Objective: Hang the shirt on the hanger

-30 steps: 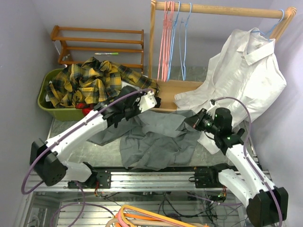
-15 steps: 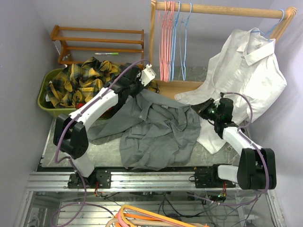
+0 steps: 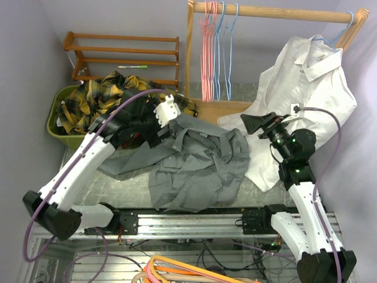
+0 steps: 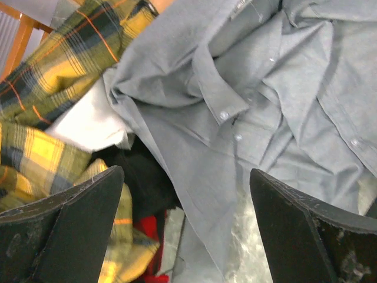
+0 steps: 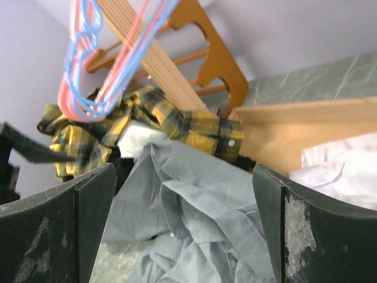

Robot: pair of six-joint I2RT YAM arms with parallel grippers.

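The opposite end of the hanger needs to stay free to go into the grey shirt. My right gripper should grab the light-blue hanger [image 3: 228, 56] by one end [image 3: 228, 94] next.
The grey shirt [image 3: 194, 165] lies crumpled on the table between both arms; its collar and buttons [image 4: 235, 88] fill the left wrist view. My left gripper [image 3: 154, 134] hangs open over the shirt's far left edge, with nothing between its fingers [image 4: 184, 177]. My right gripper [image 3: 252, 122] is open above the shirt's far right corner, aimed left across the fabric [image 5: 200, 206], and holds nothing [image 5: 182, 171]. The light-blue hanger [image 3: 228, 56] hangs from the wooden rail beside pink ones and shows at the upper left of the right wrist view [image 5: 70, 68].
A green basket [image 3: 58, 128] holds the yellow plaid shirt [image 3: 106, 100], which spills toward the grey one. A white shirt [image 3: 306, 88] hangs at the right end of the rail [image 3: 277, 10]. A wooden shelf [image 3: 121, 53] stands far left, and the rack's base board [image 3: 221, 109] lies behind the shirt.
Both grippers have opened and let go of the grey shirt, which has settled on the table. The left gripper drew back toward the basket and the right one rose.
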